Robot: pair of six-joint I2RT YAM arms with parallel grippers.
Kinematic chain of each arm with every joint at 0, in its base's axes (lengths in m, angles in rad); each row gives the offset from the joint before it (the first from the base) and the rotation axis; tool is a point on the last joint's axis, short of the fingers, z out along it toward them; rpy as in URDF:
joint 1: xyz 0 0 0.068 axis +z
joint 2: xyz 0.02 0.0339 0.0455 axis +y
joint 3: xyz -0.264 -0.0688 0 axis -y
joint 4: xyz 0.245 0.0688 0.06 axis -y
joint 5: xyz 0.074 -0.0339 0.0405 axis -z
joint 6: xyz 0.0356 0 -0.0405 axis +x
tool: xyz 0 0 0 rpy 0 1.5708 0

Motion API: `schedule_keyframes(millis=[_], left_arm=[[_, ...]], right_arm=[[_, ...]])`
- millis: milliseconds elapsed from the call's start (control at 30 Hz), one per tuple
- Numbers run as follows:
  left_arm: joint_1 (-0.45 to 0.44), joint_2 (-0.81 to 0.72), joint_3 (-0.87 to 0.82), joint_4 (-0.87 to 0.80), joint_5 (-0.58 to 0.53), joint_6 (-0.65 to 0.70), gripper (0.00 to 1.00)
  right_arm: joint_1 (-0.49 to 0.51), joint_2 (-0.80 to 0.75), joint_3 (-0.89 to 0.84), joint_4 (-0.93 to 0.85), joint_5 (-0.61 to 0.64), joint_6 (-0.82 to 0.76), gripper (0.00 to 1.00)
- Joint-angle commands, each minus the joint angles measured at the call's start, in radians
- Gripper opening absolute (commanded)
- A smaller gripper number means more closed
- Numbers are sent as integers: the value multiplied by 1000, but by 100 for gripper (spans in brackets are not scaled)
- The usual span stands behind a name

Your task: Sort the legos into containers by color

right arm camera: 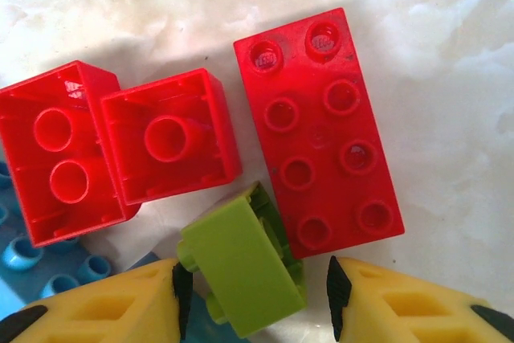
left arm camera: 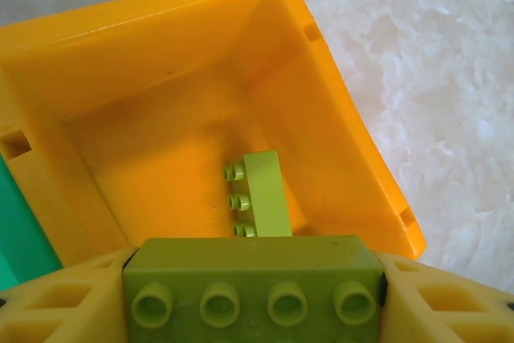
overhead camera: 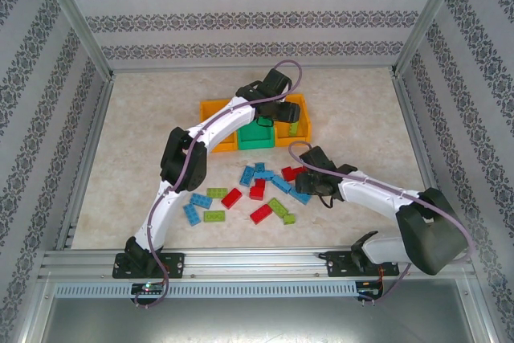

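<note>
My left gripper needs to open, as the lime green lego is hanging above the orange container's bottom, between the container's sides.
My left gripper (left arm camera: 253,299) is shut on a lime green lego (left arm camera: 253,283), held by its ends above the right orange container (left arm camera: 161,54). Another green lego (left arm camera: 263,194) lies on that container's floor. In the top view the left gripper (overhead camera: 281,110) hangs over the containers: orange (overhead camera: 210,108), green (overhead camera: 257,137), orange (overhead camera: 302,110). My right gripper (right arm camera: 255,295) is down in the pile of legos (overhead camera: 257,190), open around a small green lego (right arm camera: 241,267) lying on its side. The left pad touches its studs; a gap remains at the right pad.
Red legos lie just beyond the right gripper: a long one (right arm camera: 321,130) and two upturned ones (right arm camera: 173,134) (right arm camera: 56,150). A blue lego (right arm camera: 48,263) lies at the left. Loose red, blue and green legos spread over the table middle (overhead camera: 215,216). Metal frame rails border the table.
</note>
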Motion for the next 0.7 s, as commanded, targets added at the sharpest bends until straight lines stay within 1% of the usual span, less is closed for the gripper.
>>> schedule_keyframes(millis=[0, 133, 200, 267, 300, 333, 367, 433, 500, 667], left_arm=[[-8, -16, 11, -47, 17, -17, 57], [-8, -21, 10, -51, 12, -27, 66], [-8, -26, 4, -50, 12, -29, 72], [-8, -35, -5, -46, 12, -30, 75], [-8, -41, -11, -41, 10, -29, 78], [-8, -49, -17, -38, 11, -30, 84], [-8, -55, -25, -32, 10, -30, 87], [-8, -65, -32, -25, 8, -30, 95], [-8, -72, -36, -22, 9, -32, 99], [-8, -100, -72, -3, 8, -38, 100]], right_arm=[[19, 22, 42, -28, 53, -17, 51], [26, 48, 58, -25, 67, -23, 51], [29, 62, 65, -24, 72, -23, 51], [34, 71, 70, -25, 80, -23, 50], [36, 73, 71, -24, 86, -23, 49], [37, 75, 73, -26, 89, -23, 49], [38, 77, 73, -26, 89, -24, 49], [38, 78, 75, -25, 89, -28, 46], [41, 78, 76, -26, 92, -30, 44], [45, 79, 82, -28, 96, -40, 40]])
